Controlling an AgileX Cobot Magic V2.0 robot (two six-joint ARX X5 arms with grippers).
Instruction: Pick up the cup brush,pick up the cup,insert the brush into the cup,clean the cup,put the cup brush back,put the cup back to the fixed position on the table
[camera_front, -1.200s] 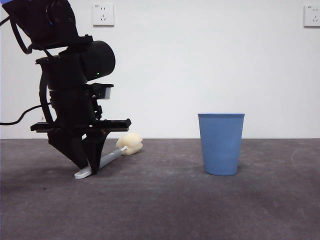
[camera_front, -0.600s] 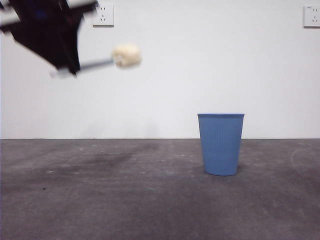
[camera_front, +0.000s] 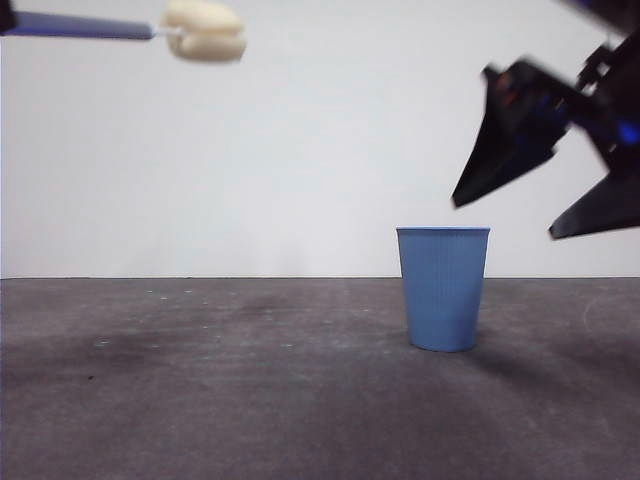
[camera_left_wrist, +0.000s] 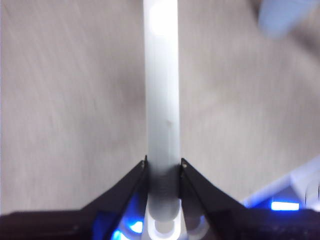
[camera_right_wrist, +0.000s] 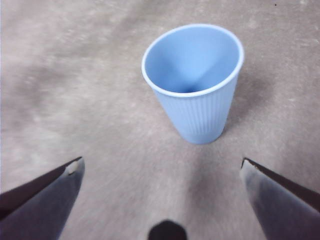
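The right gripper will grab the cup by its ribbed side (camera_front: 441, 292) next, so that the cup's opening (camera_front: 442, 230) stays free for the brush.
The blue ribbed cup (camera_front: 442, 290) stands upright on the dark grey table (camera_front: 250, 400), right of centre. My right gripper (camera_front: 505, 220) hangs open above and to the right of the cup, not touching it. In the right wrist view, the cup (camera_right_wrist: 195, 85) stands ahead of that open gripper (camera_right_wrist: 161, 167). My left gripper (camera_left_wrist: 163, 162) is shut on the cup brush's pale handle (camera_left_wrist: 161, 100). The cup brush (camera_front: 205, 30) is held level, high at the top left, its cream sponge head pointing right. The left gripper itself is almost out of the front view.
A plain white wall stands behind the table. The table (camera_right_wrist: 75, 100) shows faint pale scuffs. A blurred blue shape (camera_left_wrist: 285, 15), likely the cup, shows in the left wrist view.
My left gripper lifted the brush off the table and carried it up to the top left. My right arm came into view from the right, open above the cup. The cup stayed put.
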